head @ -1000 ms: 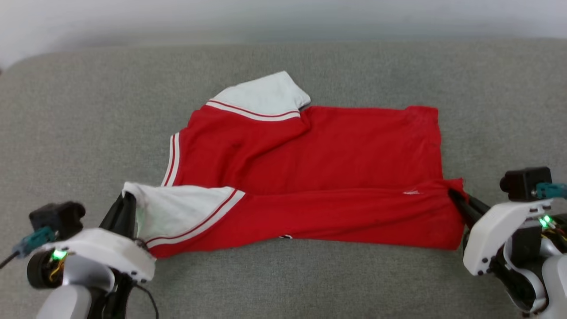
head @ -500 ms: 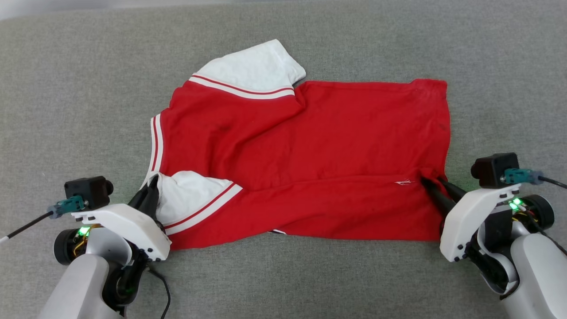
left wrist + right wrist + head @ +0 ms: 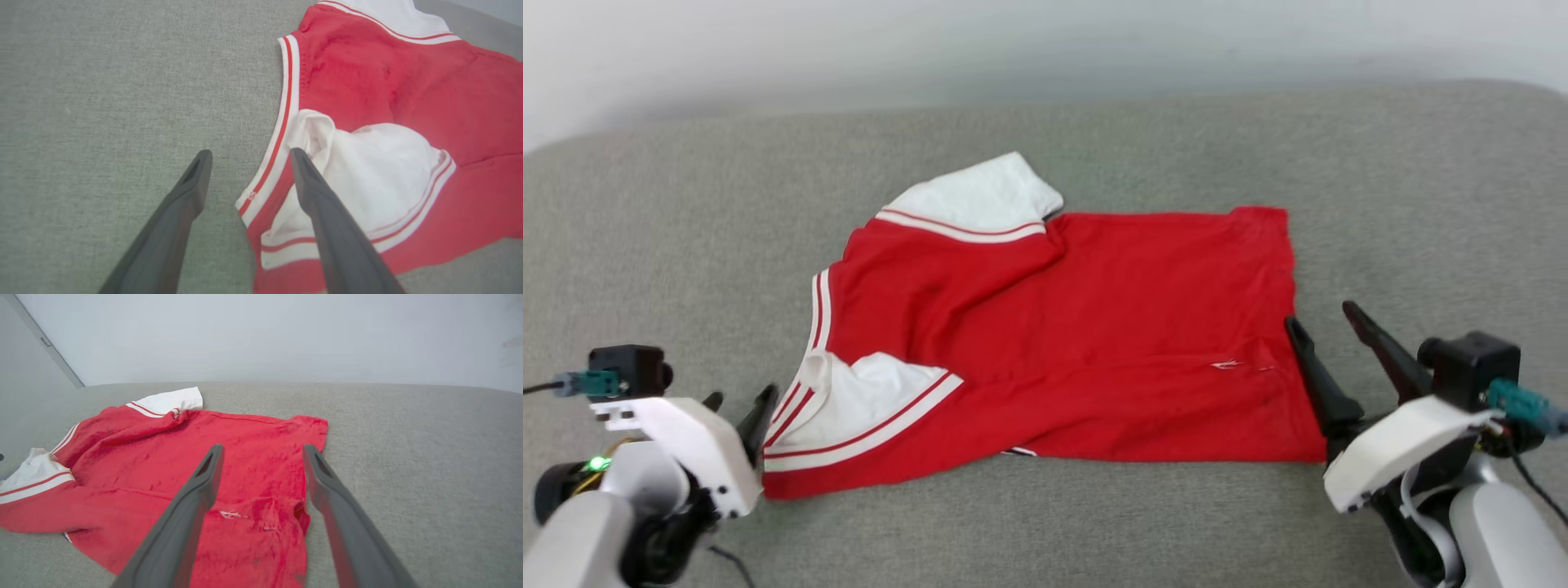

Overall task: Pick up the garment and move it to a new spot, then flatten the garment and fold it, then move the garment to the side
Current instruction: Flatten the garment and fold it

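The left gripper next needs to grab that trim fold point(image 3: 779, 431), because the striped trim rises in a fold at the garment's edge while the red cloth point(image 3: 1111, 304) lies flat.
The garment point(image 3: 1054, 327), a red shirt with white sleeves and striped trim, lies on the grey cushion with its near long edge folded up over the body. One white sleeve point(image 3: 874, 396) rests on top at the near left, and the other point(image 3: 976, 196) sticks out at the far side. My left gripper point(image 3: 739, 398) stands open just left of the near sleeve and holds nothing. In the left wrist view the left gripper point(image 3: 250, 153) straddles the striped trim point(image 3: 282, 134). My right gripper point(image 3: 1320, 316) is open at the garment's right hem, its fingers over the hem corner point(image 3: 286, 514).
A grey fabric cushion point(image 3: 1045, 523) carries the garment and stretches around it on every side. A pale wall point(image 3: 1045, 49) rises behind its far edge. In the right wrist view a wall corner line point(image 3: 45, 343) runs at the upper left.
Both grippers were shut on the garment's near corners and now stand open, having let go. The folded near edge now lies flat on the body. The head camera has shifted.
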